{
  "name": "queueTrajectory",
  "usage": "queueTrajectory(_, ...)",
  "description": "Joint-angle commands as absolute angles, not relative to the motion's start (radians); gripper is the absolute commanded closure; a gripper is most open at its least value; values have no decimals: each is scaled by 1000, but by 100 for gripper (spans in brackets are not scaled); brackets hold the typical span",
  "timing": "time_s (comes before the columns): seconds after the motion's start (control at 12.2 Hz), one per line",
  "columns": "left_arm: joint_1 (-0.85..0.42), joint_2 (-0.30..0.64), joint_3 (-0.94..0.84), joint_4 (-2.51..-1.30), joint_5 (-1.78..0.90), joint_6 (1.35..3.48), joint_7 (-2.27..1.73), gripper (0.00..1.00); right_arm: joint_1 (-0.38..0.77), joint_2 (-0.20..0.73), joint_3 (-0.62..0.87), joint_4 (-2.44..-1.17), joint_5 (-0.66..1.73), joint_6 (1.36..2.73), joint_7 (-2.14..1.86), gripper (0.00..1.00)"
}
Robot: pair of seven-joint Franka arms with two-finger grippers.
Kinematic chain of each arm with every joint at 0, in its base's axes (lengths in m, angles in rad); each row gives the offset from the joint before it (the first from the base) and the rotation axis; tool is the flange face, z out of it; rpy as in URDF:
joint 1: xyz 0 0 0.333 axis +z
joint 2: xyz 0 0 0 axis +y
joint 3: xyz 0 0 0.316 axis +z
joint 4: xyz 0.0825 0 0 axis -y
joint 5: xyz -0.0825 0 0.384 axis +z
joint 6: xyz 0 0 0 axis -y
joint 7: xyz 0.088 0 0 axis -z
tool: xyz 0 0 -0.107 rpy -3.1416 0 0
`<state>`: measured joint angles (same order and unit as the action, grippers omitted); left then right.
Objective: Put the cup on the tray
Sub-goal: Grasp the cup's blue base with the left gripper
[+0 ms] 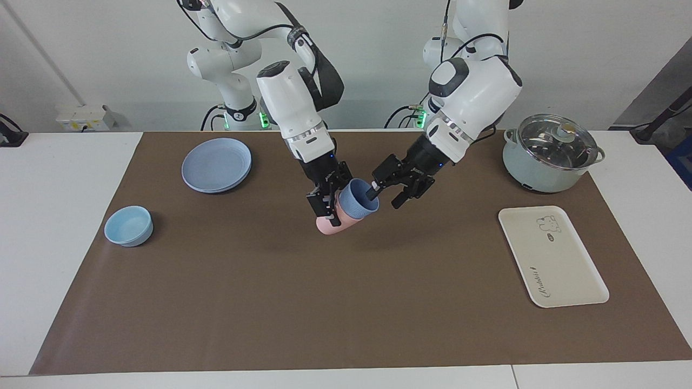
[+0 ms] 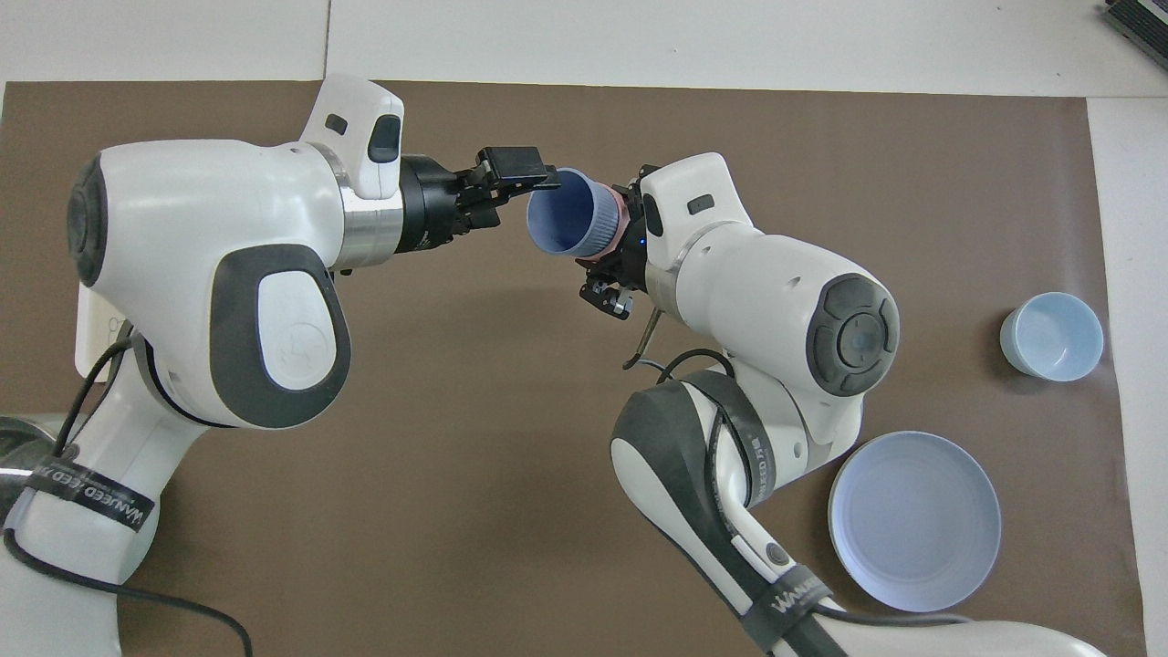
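I need to grab the periwinkle-blue cup by its exposed rim (image 2: 555,184) with my left gripper next, because the pink cup is wrapped around the periwinkle-blue cup's base.
The periwinkle-blue cup (image 1: 358,199) (image 2: 566,224) sits nested in a pink cup (image 1: 328,226), and both hang tilted over the middle of the brown mat. My right gripper (image 1: 328,209) (image 2: 613,248) is shut on the pink cup's wall. My left gripper (image 1: 385,195) (image 2: 534,192) is open at the blue cup's mouth, straddling its rim with one finger inside. The cream tray (image 1: 551,259) lies flat toward the left arm's end of the table, with nothing on it. In the overhead view the left arm covers nearly all of the tray.
A pot with a glass lid (image 1: 551,156) stands nearer to the robots than the tray. A round blue plate (image 1: 216,163) (image 2: 912,520) and a light-blue bowl (image 1: 128,225) (image 2: 1051,336) lie toward the right arm's end.
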<state>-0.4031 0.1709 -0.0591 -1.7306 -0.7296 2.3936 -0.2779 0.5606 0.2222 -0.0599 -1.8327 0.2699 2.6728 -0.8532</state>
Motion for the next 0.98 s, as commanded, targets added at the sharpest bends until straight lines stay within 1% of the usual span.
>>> queueTrajectory(0.0,-433,141,-46,-1789,-753,2401,-253,23,561,218,-64,-1813,235,2645,-821,100)
queueTrajectory(0.16,-446,135,-46,-1799,-753,2392,-253,32,561,218,-64,-1812,235,2645,-821,100)
queueTrajectory(0.25,-446,130,-46,-1799,-753,2381,-253,42,561,218,-64,-1812,235,2643,-821,100)
queueTrajectory(0.33,-446,132,-46,-1799,-755,2378,-255,60,561,216,-64,-1812,235,2643,-821,100)
queueTrajectory(0.41,-446,132,-46,-1796,-753,2369,-255,90,561,218,-64,-1813,235,2643,-818,100)
queueTrajectory(0.49,-446,132,-45,-1795,-752,2358,-255,100,561,218,-64,-1812,235,2645,-818,100)
queueTrajectory(0.82,-445,136,-43,-1783,-739,2355,-255,100,560,216,-64,-1813,235,2643,-818,100)
queueTrajectory(0.9,-439,144,-43,-1755,-739,2346,-256,100,560,216,-64,-1813,235,2643,-818,100)
